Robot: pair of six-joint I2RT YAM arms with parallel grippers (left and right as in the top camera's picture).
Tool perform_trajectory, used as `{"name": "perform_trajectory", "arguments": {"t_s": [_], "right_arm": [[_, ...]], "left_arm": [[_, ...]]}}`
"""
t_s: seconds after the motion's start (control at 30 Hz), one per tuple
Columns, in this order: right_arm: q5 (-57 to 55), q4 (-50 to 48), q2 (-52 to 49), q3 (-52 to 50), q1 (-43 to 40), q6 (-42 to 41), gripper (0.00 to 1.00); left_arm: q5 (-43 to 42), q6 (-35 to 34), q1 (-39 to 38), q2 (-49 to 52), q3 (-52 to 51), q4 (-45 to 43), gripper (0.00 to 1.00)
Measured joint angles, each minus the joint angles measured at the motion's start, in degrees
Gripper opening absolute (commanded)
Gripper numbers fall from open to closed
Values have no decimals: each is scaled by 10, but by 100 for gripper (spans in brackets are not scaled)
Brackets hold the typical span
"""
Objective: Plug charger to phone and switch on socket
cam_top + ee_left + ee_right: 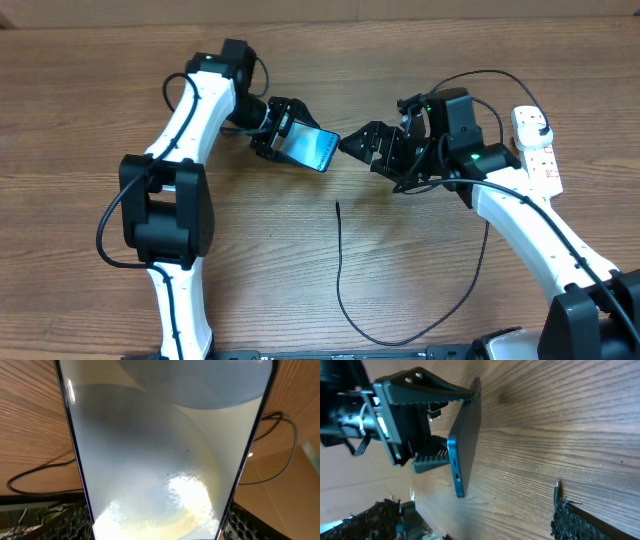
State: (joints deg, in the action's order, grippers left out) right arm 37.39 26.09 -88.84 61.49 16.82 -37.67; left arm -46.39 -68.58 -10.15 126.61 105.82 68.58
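My right gripper grabs the phone's port end across its front and back sides next, since the opposite end stays free for regripping to plug the charger.
My left gripper is shut on the phone and holds it tilted above the table, its cyan screen up. The screen fills the left wrist view. My right gripper is open and empty, just right of the phone's free end. In the right wrist view the phone's end with its port faces the open fingers. The charger lies loose on the table; its connector tip is below the phone, and its white plug sits in the socket.
The charger cable loops down towards the front edge and back up under my right arm. The black cord from the socket curves at the far right. Bare wooden table lies between the arms.
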Motion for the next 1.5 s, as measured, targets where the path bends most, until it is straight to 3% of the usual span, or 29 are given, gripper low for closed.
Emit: {"name": "perform_trajectory", "arguments": {"t_s": [0.27, 0.67, 1.5], "right_arm": [[-70, 3, 0, 0, 24, -58, 99], [-131, 3, 0, 0, 52, -73, 67], [-188, 5, -6, 0, 54, -73, 35]], "left_arm": [[-11, -23, -38, 0, 0, -4, 4], [-31, -65, -101, 0, 0, -62, 4], [-86, -77, -112, 0, 0, -70, 4]]}}
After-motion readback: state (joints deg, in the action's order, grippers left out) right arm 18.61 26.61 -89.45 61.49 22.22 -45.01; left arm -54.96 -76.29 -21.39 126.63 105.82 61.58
